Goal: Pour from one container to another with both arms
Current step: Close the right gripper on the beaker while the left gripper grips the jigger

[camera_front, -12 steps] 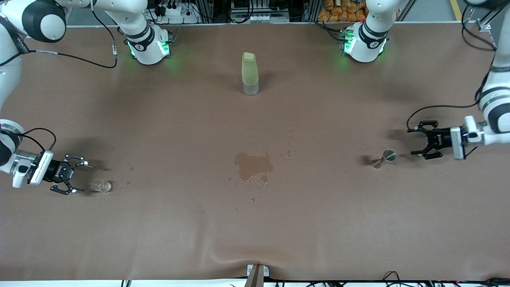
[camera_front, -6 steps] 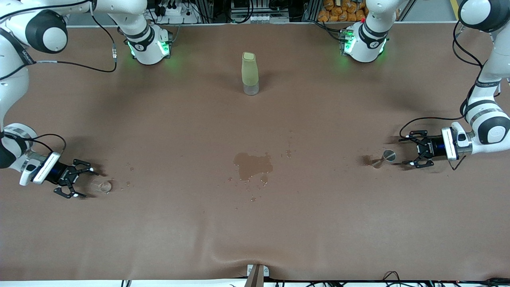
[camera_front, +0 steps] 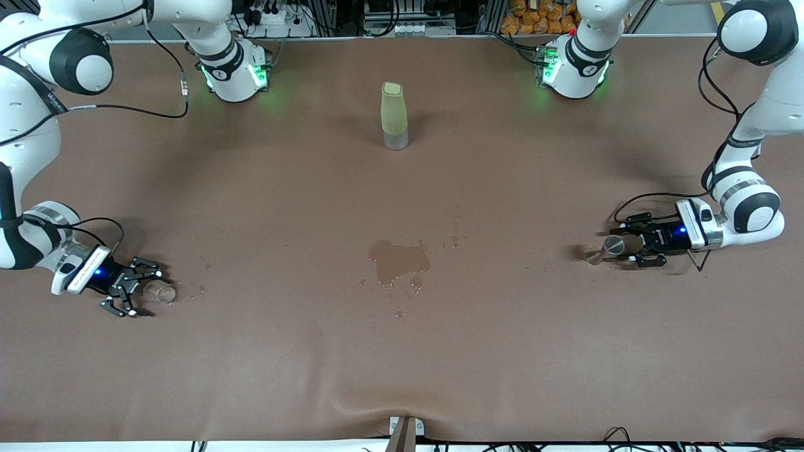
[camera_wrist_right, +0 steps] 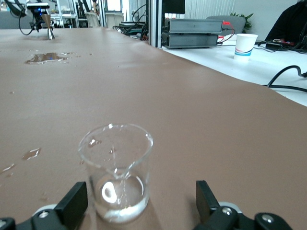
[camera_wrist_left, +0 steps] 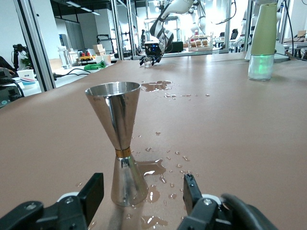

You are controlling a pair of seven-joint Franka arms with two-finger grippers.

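The clear glass measuring cup's open rim (camera_wrist_right: 115, 142) needs to stay free to pour, so my right gripper will next hold the cup by its side below the rim (camera_wrist_right: 120, 187).
The clear glass measuring cup (camera_front: 161, 293) stands upright on the brown table toward the right arm's end. My right gripper (camera_front: 146, 292) is low at the table and open, one finger on each side of the cup (camera_wrist_right: 116, 172) and neither touching it. The steel jigger (camera_front: 604, 250) stands upright toward the left arm's end among water drops. My left gripper (camera_front: 622, 245) is also open, and its fingers (camera_wrist_left: 95, 188) flank the jigger's (camera_wrist_left: 120, 143) lower cone with gaps on both sides.
A tall pale-green bottle (camera_front: 394, 116) with a clear base stands mid-table near the arm bases. A wet puddle (camera_front: 399, 258) with scattered drops lies at the table's centre, between cup and jigger. A fold in the table cover runs along the front edge (camera_front: 402, 402).
Both grippers have come down and in toward their objects: the right one now straddles the cup, the left one now straddles the jigger. Cup and jigger have not moved.
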